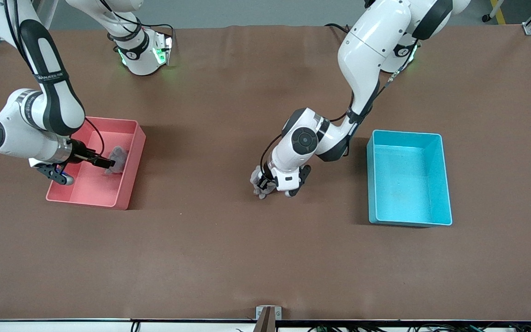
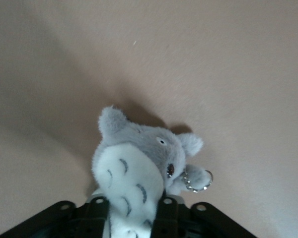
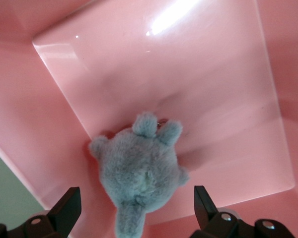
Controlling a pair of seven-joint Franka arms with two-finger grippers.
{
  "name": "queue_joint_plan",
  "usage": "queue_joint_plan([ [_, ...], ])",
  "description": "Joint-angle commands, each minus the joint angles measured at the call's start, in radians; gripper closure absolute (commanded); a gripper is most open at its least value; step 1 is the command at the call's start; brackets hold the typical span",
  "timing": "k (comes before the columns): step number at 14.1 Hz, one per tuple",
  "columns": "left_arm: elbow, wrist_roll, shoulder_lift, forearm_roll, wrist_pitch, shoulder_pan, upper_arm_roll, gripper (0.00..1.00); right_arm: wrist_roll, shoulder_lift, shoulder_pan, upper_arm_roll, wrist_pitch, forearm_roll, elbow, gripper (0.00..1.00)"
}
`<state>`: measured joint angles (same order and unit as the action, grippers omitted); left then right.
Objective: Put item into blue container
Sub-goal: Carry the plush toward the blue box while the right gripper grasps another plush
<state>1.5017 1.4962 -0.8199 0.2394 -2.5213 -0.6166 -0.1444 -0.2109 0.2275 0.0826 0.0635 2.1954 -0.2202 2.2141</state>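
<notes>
The grey plush has to go into the blue container, so the robot's right gripper should next grab it by its long narrow stub (image 3: 130, 219).
A grey and white plush toy (image 2: 139, 163) with a small metal ring is pinched between the fingers of my left gripper (image 2: 131, 218). In the front view this gripper (image 1: 265, 185) hangs low over the brown table's middle with the toy (image 1: 260, 180) in it. It is apart from the empty blue container (image 1: 408, 184), which stands toward the left arm's end. A second grey plush (image 3: 139, 168) lies in the pink bin (image 3: 213, 99). My right gripper (image 3: 136, 213) is open, its fingers on either side of that plush (image 1: 118, 157) without touching it.
The pink bin (image 1: 95, 189) stands toward the right arm's end of the table. Bare brown table (image 1: 247, 258) stretches between the two bins and down to the edge nearest the front camera.
</notes>
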Motion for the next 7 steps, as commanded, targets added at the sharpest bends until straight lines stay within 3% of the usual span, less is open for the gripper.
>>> queue_joint_plan([
  [1, 0.008, 0.001, 0.102, -0.079, 0.118, 0.055, 0.008, 1.00, -0.008, 0.019, -0.003, -0.001, 0.021, -0.030, 0.024, 0.00],
  [3, 0.008, -0.116, 0.184, -0.170, 0.270, 0.128, 0.003, 1.00, -0.013, 0.048, -0.003, -0.001, 0.021, -0.047, 0.024, 0.00],
  [7, 0.026, -0.472, 0.312, -0.176, 0.532, 0.309, 0.002, 1.00, -0.015, 0.078, -0.003, -0.001, 0.017, -0.114, 0.027, 0.00],
])
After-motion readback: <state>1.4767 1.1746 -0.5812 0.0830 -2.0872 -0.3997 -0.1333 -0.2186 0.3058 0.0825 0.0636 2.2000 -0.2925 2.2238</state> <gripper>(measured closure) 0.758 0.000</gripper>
